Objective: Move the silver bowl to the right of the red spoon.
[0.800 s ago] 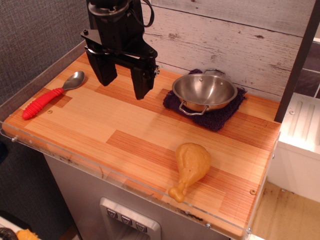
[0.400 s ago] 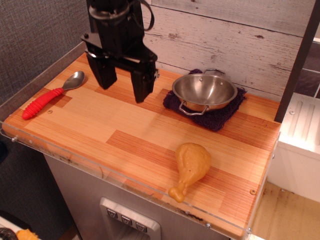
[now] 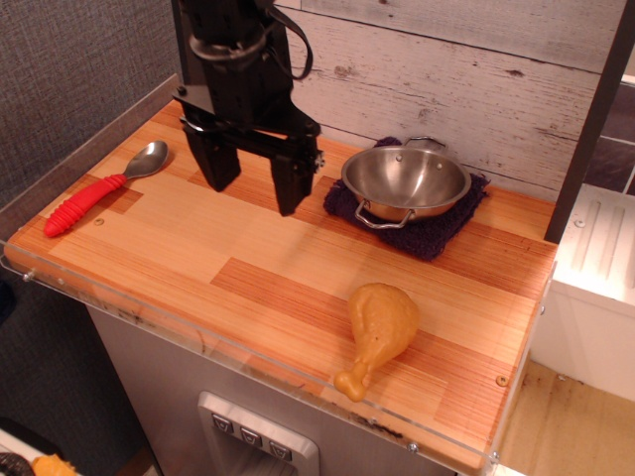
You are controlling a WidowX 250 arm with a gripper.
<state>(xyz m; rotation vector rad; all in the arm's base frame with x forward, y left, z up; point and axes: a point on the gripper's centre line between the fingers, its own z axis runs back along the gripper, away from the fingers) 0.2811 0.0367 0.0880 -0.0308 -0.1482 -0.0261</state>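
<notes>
I need to use my gripper next to grab the bowl's rim between the wire handles, to set the silver bowl (image 3: 407,181) beside the red spoon (image 3: 97,190).
The silver bowl (image 3: 407,181) sits upright on a purple cloth (image 3: 437,231) at the back right of the wooden counter, with wire loop handles at its front and back rim. The red spoon (image 3: 97,190) lies at the far left, red handle toward the front, metal scoop toward the back. My black gripper (image 3: 256,190) hangs open and empty over the counter between spoon and bowl, its right finger close to the cloth's left edge, apart from the bowl.
A yellow toy chicken drumstick (image 3: 378,331) lies near the front edge. A whitewashed plank wall (image 3: 446,69) runs behind the counter. A clear plastic lip (image 3: 248,362) lines the front edge. A dark post (image 3: 590,129) stands at the right.
My gripper has moved a little to the right and down toward the bowl, still open. The bowl, spoon and drumstick have not moved.
</notes>
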